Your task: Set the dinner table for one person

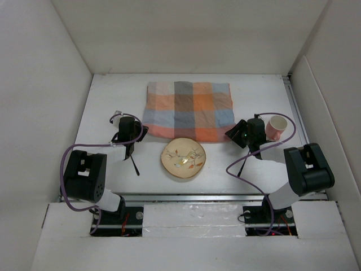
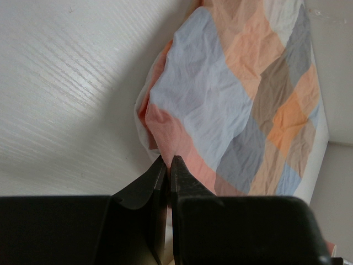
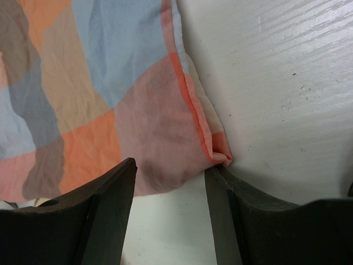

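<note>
My right gripper should close. Closing now would hold the cloth's near edge [image 1: 228, 136] [image 3: 180, 175]. The edge is between the open fingers, just beside the cloth's corner.
An orange, blue and grey checkered cloth [image 1: 189, 110] lies spread at the back middle of the white dinner table [image 1: 107, 101]. My left gripper [image 1: 140, 134] is at the cloth's near left corner. In the left wrist view it [image 2: 169, 160] is shut, with the pink corner of the cloth [image 2: 220, 94] pinched between the tips and pulled up in folds. My right gripper [image 1: 233, 134] is at the near right corner. In the right wrist view it [image 3: 171, 165] stands open over the cloth [image 3: 110, 94], its right finger [image 3: 218, 182] touching the corner's tip.
A cream plate with a leaf pattern [image 1: 183, 158] sits in front of the cloth, between the arms. A pink and white cup [image 1: 276, 127] stands just right of my right gripper. A thin dark stick [image 1: 135, 165] lies by the left arm, another [image 1: 241, 167] by the right.
</note>
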Motion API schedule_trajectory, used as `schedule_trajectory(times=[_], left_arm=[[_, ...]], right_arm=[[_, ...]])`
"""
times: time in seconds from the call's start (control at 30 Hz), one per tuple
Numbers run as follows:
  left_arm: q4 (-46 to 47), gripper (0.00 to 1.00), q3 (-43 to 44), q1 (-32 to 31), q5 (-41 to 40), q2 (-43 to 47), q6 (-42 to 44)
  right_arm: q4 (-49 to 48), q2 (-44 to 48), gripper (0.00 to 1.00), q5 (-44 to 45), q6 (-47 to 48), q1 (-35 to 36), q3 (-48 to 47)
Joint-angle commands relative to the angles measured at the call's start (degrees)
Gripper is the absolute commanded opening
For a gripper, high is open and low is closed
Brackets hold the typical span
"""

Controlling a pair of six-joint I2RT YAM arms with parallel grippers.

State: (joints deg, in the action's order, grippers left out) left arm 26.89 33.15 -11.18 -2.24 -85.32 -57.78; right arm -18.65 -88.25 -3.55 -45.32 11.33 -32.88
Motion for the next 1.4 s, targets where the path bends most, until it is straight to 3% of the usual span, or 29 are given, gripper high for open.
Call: schedule_trajectory(times=[0.0,0.1,0.17,0.2,0.23,0.33,0.47,0.6,0.8,1.07,1.2,1.37], left_arm=[[3.0,0.0,-2.3,-0.2,-0.9,2.8,-0.6],[3.5,0.0,-2.7,-0.2,-2.0,3.4,-0.8],[3.7,0.0,-2.6,-0.2,-2.3,3.6,-0.8],[4.0,0.0,-2.8,-0.2,-2.5,3.7,-0.9],[4.5,0.0,-2.7,-0.2,-2.7,3.6,-1.0],[4.5,0.0,-1.3,-0.2,-3.6,3.8,-0.6],[3.4,0.0,4.0,-0.2,-5.8,6.5,1.1],[-1.8,0.0,19.2,-0.2,-9.9,9.1,6.4],[-7.5,0.0,37.9,-0.2,-11.0,11.7,14.5],[-8.0,0.0,43.8,-0.2,-10.5,16.9,17.7],[-8.4,0.0,45.0,0.5,-8.6,13.5,18.0],[-11.2,0.0,47.0,2.2,-5.8,5.3,18.6]], right_arm=[[-5.0,-0.9,0.58,2.3,-7.4,-0.2,-1.2],[-4.9,-1.9,0.58,3.2,-13.1,-0.2,-1.1],[-5.8,-3.2,0.51,4.9,-16.2,0.4,-0.6],[-6.3,-3.6,0.45,5.7,-17.2,0.4,-0.6],[-7.0,-3.9,0.27,5.7,-18.2,1.0,-0.4],[-10.0,-4.1,0.0,6.5,-18.2,1.0,0.0],[-2.2,2.2,0.0,10.4,-9.8,1.0,-7.3],[9.2,8.4,0.0,15.5,-4.4,1.7,-25.6],[18.4,14.4,0.0,15.3,9.7,2.7,-42.5],[29.9,21.1,0.0,12.3,17.0,0.9,-56.1],[33.6,15.8,0.0,8.0,17.6,-0.4,-60.1],[30.2,8.4,0.0,4.0,15.4,-2.4,-59.1]])
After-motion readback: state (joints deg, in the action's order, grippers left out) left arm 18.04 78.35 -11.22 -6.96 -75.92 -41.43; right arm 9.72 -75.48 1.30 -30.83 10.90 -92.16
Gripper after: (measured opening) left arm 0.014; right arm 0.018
